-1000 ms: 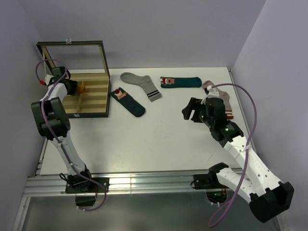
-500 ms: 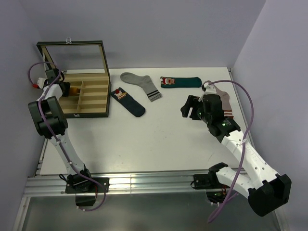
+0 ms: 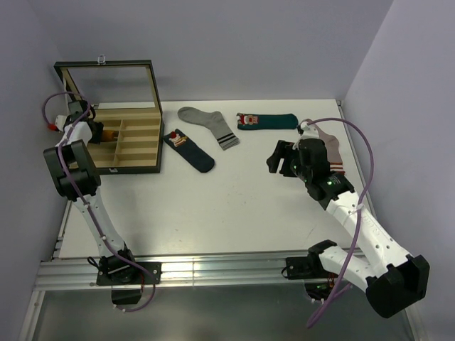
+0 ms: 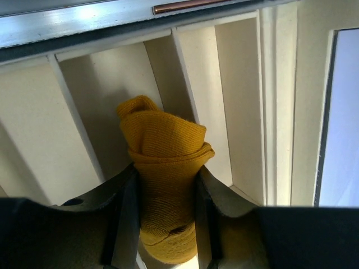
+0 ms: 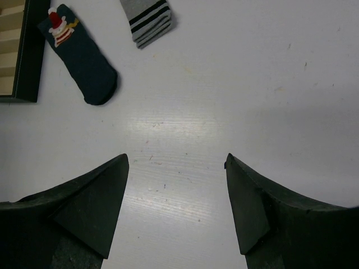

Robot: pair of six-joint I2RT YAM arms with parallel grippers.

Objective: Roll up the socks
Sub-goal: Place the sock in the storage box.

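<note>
The far end of the rolled mustard-orange sock is between two dividers, so the sock would end in that section of the box and my left gripper should open now.
My left gripper point(image 4: 162, 179) is shut on the rolled mustard-orange sock point(image 4: 165, 168) and holds it in a compartment at the left end of the wooden box point(image 3: 135, 145); in the top view the sock point(image 3: 109, 133) shows as a small orange spot beside the gripper point(image 3: 96, 132). The navy sock point(image 3: 189, 150) lies flat just right of the box and shows in the right wrist view point(image 5: 78, 53). The dark teal sock point(image 3: 266, 121) lies flat at the back. My right gripper point(image 3: 281, 158) is open and empty above bare table, in the right wrist view point(image 5: 176, 162).
A grey sock with dark stripes point(image 3: 210, 126) lies between the navy and teal socks, its cuff in the right wrist view point(image 5: 147, 19). A pinkish-beige sock point(image 3: 328, 149) lies at the right edge behind my right arm. The box lid point(image 3: 106, 85) stands open upright.
My left gripper moved slightly left and down with the orange sock, at the left end of the box. My right gripper shifted slightly left and stays open.
</note>
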